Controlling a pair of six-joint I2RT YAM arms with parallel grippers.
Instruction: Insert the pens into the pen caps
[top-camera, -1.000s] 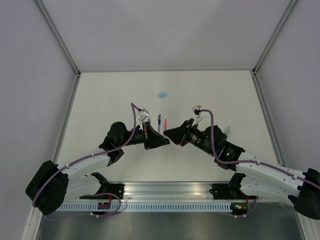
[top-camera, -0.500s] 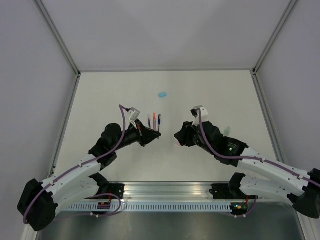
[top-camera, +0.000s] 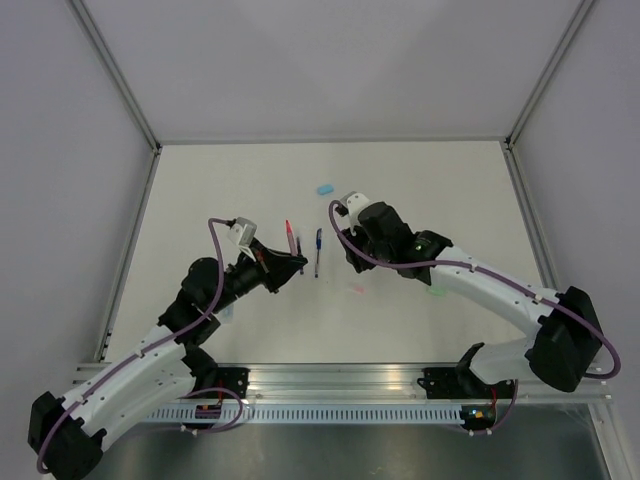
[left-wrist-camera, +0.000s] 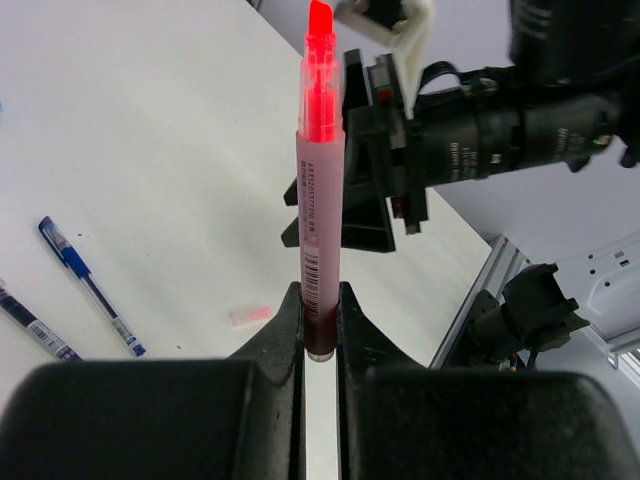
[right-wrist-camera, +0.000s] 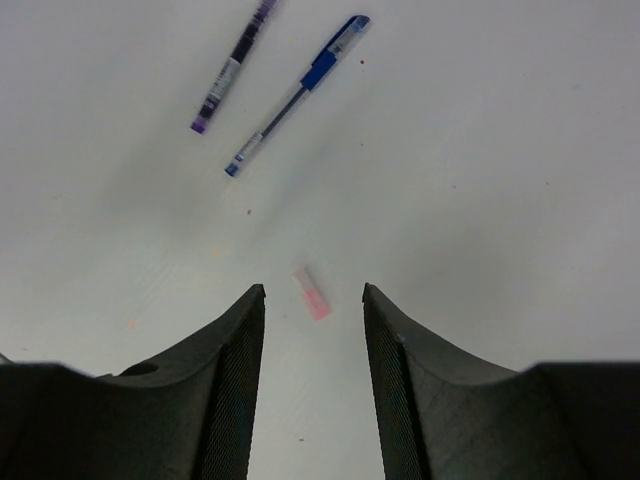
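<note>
Next, the right gripper grabs the small pink pen cap across its middle (right-wrist-camera: 312, 293) and leaves the cap's pink end free to insert the pen.
A pink pen (left-wrist-camera: 320, 200) stands upright in my left gripper (left-wrist-camera: 320, 290), which is shut on its lower end; its bare red tip points up. From above, this gripper (top-camera: 297, 263) is left of centre and the pen (top-camera: 290, 230) sticks out of it. My right gripper (right-wrist-camera: 313, 290) hangs open over the table with a small pink pen cap (right-wrist-camera: 312, 293) lying between its fingers, untouched. That cap (top-camera: 357, 290) lies just in front of the right gripper (top-camera: 347, 262). A blue pen (right-wrist-camera: 295, 95) and a dark pen (right-wrist-camera: 232, 70) lie side by side farther out. A light blue cap (top-camera: 324, 188) lies at the back.
A small pale green piece (top-camera: 437, 294) lies on the table under the right forearm. The right arm (left-wrist-camera: 480, 130) stands close behind the pink pen in the left wrist view. White walls enclose the table, and a metal rail (top-camera: 340, 385) runs along its near edge.
The two grippers, tip to tip a second ago, have drawn apart. The left moved left with the pink pen. The right opened and swung back-left; the pink cap now lies on the table.
</note>
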